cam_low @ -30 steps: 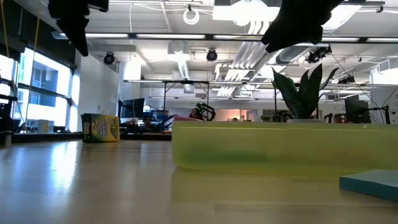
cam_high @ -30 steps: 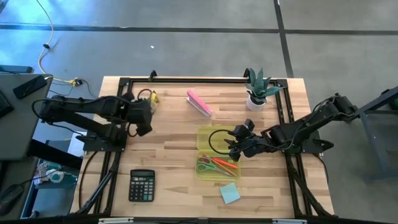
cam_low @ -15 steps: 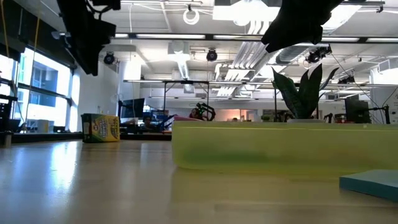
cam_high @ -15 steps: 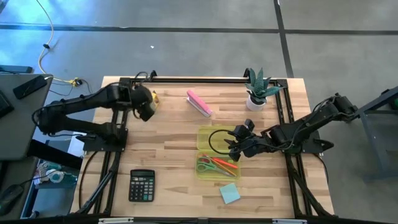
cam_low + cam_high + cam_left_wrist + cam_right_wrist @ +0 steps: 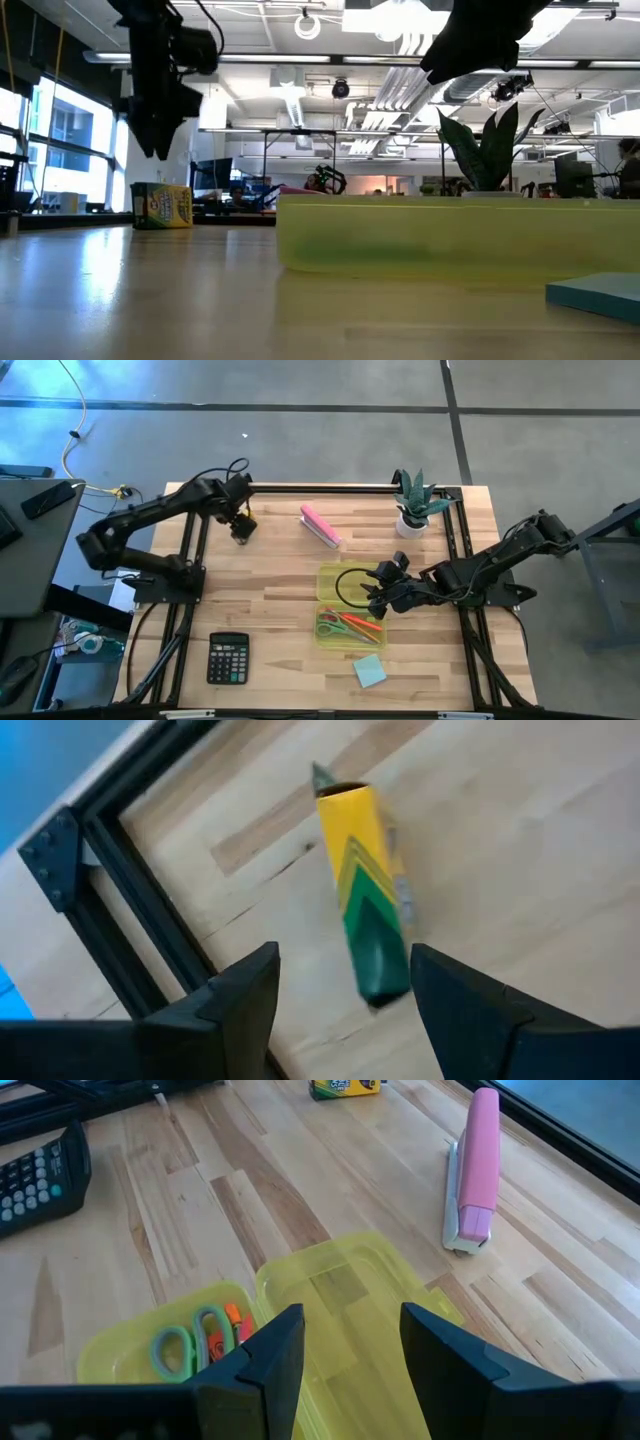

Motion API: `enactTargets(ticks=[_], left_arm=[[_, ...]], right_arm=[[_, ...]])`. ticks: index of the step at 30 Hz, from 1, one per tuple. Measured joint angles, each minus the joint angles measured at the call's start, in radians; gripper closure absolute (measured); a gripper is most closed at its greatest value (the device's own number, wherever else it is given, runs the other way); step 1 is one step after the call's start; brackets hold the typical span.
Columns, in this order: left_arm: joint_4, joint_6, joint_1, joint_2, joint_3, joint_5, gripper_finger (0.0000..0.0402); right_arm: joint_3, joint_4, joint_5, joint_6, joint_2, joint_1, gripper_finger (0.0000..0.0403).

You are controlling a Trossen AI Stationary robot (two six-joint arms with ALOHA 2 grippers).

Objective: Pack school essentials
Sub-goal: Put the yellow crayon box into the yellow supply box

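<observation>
Next, the left gripper grabs the yellow-green box by its green end [image 5: 380, 955], to pack the box into the open yellow case.
The small yellow-green box [image 5: 364, 890] stands on a narrow side on the table near its far left corner [image 5: 245, 518], also visible in the low view [image 5: 161, 205]. My left gripper [image 5: 345, 1010] is open and hangs well above it [image 5: 160, 148], touching nothing. The open yellow case [image 5: 348, 610] holds the green-handled scissors [image 5: 185, 1345] and orange-red pens [image 5: 236, 1320]. My right gripper [image 5: 355, 1355] is open and hovers over the case's lid half [image 5: 378, 596]. The light blue note pad [image 5: 368, 671] lies on the table by the case's near end.
A pink stapler [image 5: 320, 525] lies at the far middle, with a potted plant [image 5: 415, 505] at the far right. A black calculator [image 5: 228, 658] sits near the left front. A black frame rail [image 5: 120, 910] runs close behind the yellow-green box.
My left arm has swung from the table's left middle toward the far edge and come down over the yellow-green box, staying open. My right arm and the objects have kept still.
</observation>
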State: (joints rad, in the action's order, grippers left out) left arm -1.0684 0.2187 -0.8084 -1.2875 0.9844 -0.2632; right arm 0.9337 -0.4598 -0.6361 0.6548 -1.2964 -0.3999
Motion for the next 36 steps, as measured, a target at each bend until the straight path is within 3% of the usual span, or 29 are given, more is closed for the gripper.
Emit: enactTargets(ticks=[9, 32, 36], left_arm=[[0.070, -0.068, -0.070, -0.140, 0.000, 0.087, 0.0187], [0.133, -0.065, -0.082, -0.275, 0.000, 0.088, 0.0187], [0.133, -0.088, -0.095, -0.293, 0.000, 0.125, 0.0190]], right_arm=[[0.000, 0.000, 0.000, 0.000, 0.000, 0.000, 0.0245], [0.000, -0.003, 0.000, 0.000, 0.000, 0.000, 0.0245], [0.000, -0.003, 0.000, 0.000, 0.000, 0.000, 0.0245]])
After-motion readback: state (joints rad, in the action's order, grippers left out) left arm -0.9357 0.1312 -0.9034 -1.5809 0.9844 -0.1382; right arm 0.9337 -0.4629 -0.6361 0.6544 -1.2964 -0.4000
